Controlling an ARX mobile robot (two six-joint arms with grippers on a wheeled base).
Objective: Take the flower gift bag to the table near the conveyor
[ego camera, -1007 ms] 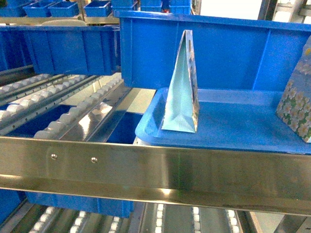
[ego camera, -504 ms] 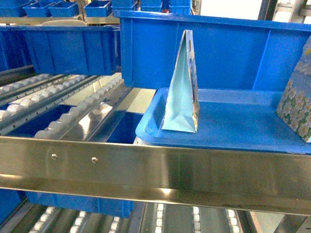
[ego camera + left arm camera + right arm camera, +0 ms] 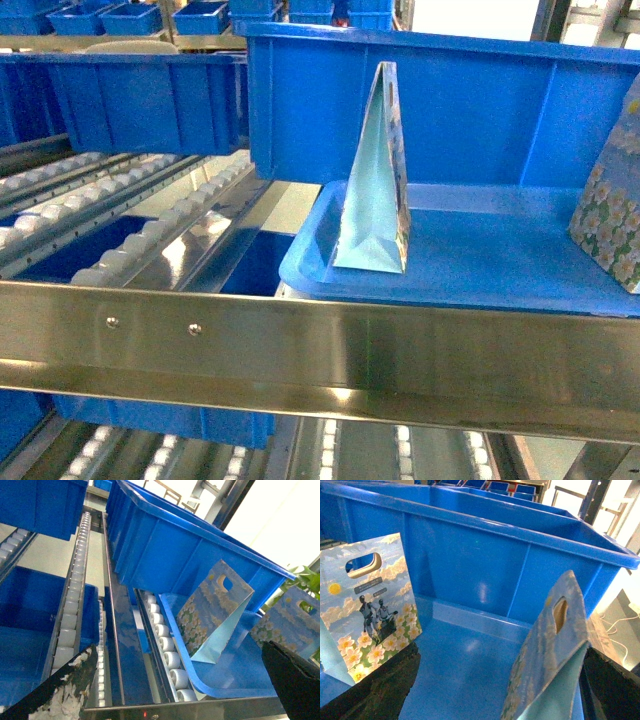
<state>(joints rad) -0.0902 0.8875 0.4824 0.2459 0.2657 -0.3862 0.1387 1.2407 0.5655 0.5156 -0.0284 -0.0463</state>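
My right gripper grabs the flower gift bag by its upright edge [image 3: 524,662] next, to move the bag to the table near the conveyor.
Two flower gift bags stand upright on a shallow blue tray [image 3: 480,270] on the conveyor [image 3: 150,225]. One bag [image 3: 375,180] is at the middle, the other [image 3: 612,215] at the right edge. My left gripper [image 3: 179,647] is open, short of the tray, with the middle bag [image 3: 210,612] ahead between its fingers [image 3: 65,690]. My right gripper [image 3: 501,650] is open over the tray. The right-hand bag [image 3: 550,650] stands between its fingers, close to the right finger [image 3: 610,690]. Neither gripper shows in the head view. The table is out of view.
A deep blue bin [image 3: 450,110] sits right behind the tray. A shiny steel rail [image 3: 320,350] crosses the front. Roller lanes [image 3: 165,645] and more blue bins [image 3: 140,100] lie to the left, with another level of rollers below.
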